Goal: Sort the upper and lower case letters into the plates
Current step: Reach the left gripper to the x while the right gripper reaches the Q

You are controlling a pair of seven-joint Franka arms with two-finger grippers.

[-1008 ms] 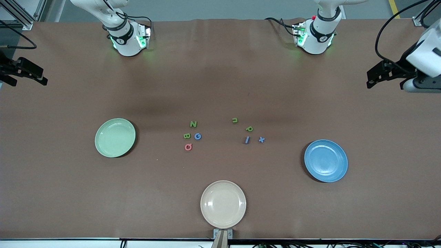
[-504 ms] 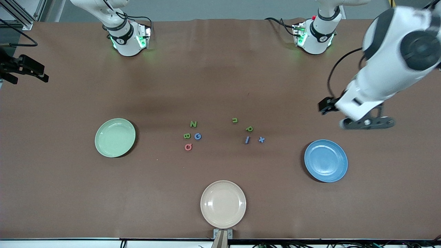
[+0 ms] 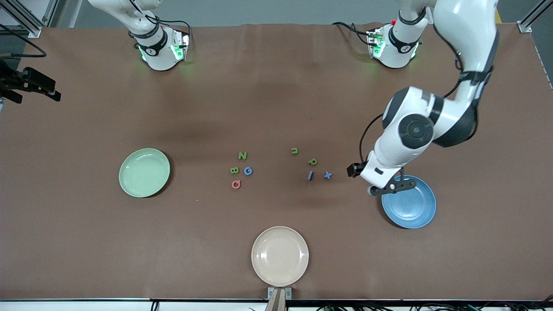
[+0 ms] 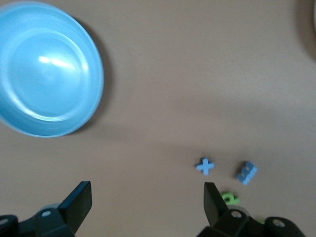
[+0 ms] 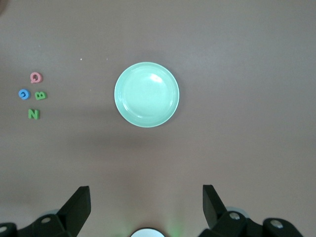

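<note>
I need to sort the blue x into the small letter's plate point(image 3: 409, 207) point(image 4: 47, 71), so next I should grab the x by its opposite arms with my left gripper.
The pale green plate point(image 3: 144, 172) lies toward the right arm's end, and it shows in the right wrist view point(image 5: 146, 94). The blue plate point(image 3: 410, 205) lies toward the left arm's end. Both are empty. Between them lie a green N point(image 3: 242, 155), green B point(image 3: 234, 170), blue G point(image 3: 248, 171) and red Q point(image 3: 236, 184). Closer to the blue plate lie a green u point(image 3: 294, 150), green p point(image 3: 313, 161), blue letter tipped on its edge point(image 3: 309, 175) and blue x point(image 3: 328, 175). My left gripper point(image 3: 392, 187) is open and empty over the blue plate's rim point(image 4: 47, 69), beside the x point(image 4: 205, 166). My right gripper point(image 3: 47, 90) waits open, high up.
A beige plate point(image 3: 280, 255) lies empty near the table's front edge. The two arm bases point(image 3: 160, 49) stand along the table's edge farthest from the front camera.
My left arm has swung in from the table's end and down to the blue plate's rim, close to the x. The right arm and the letters have not moved.
</note>
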